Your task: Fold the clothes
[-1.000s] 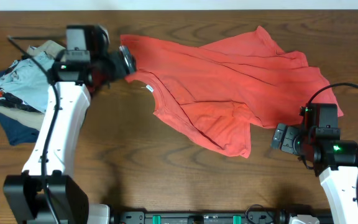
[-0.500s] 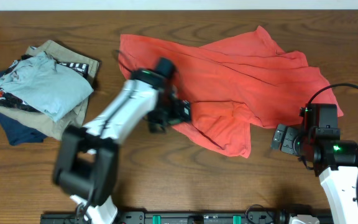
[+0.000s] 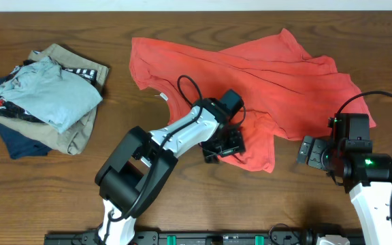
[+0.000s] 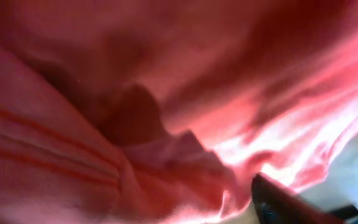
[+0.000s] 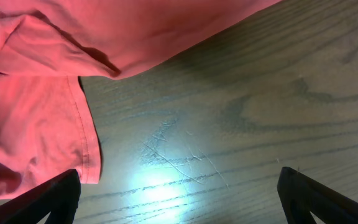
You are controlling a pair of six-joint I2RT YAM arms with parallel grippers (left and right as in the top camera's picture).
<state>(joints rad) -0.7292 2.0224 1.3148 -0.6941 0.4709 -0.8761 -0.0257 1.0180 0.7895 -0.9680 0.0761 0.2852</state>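
Note:
My right gripper grips the hem of the T-shirt (image 3: 250, 75) at its corner (image 3: 270, 167) next, apart from my left gripper, to spread the T-shirt for folding.
The coral-red T-shirt (image 3: 250, 75) lies crumpled and spread across the middle and right of the table, with no print showing. My left gripper (image 3: 226, 143) is down on the shirt's lower front part. The left wrist view is filled with blurred red fabric (image 4: 166, 93); only one dark finger shows at the bottom right, so its state is unclear. My right gripper (image 3: 309, 151) is open and empty, raised over bare wood just right of the shirt's lower edge. The right wrist view shows both fingers (image 5: 179, 193) wide apart, with the shirt's hem (image 5: 42, 124) at the left.
A pile of folded garments (image 3: 39, 95), light blue on top of tan and navy, sits at the far left. The wooden table (image 3: 182, 204) shows bare along the front. The left arm stretches across the front middle.
The left arm has swung from the shirt's far-left corner, by the folded pile, across to the shirt's lower front middle. The right arm has not moved.

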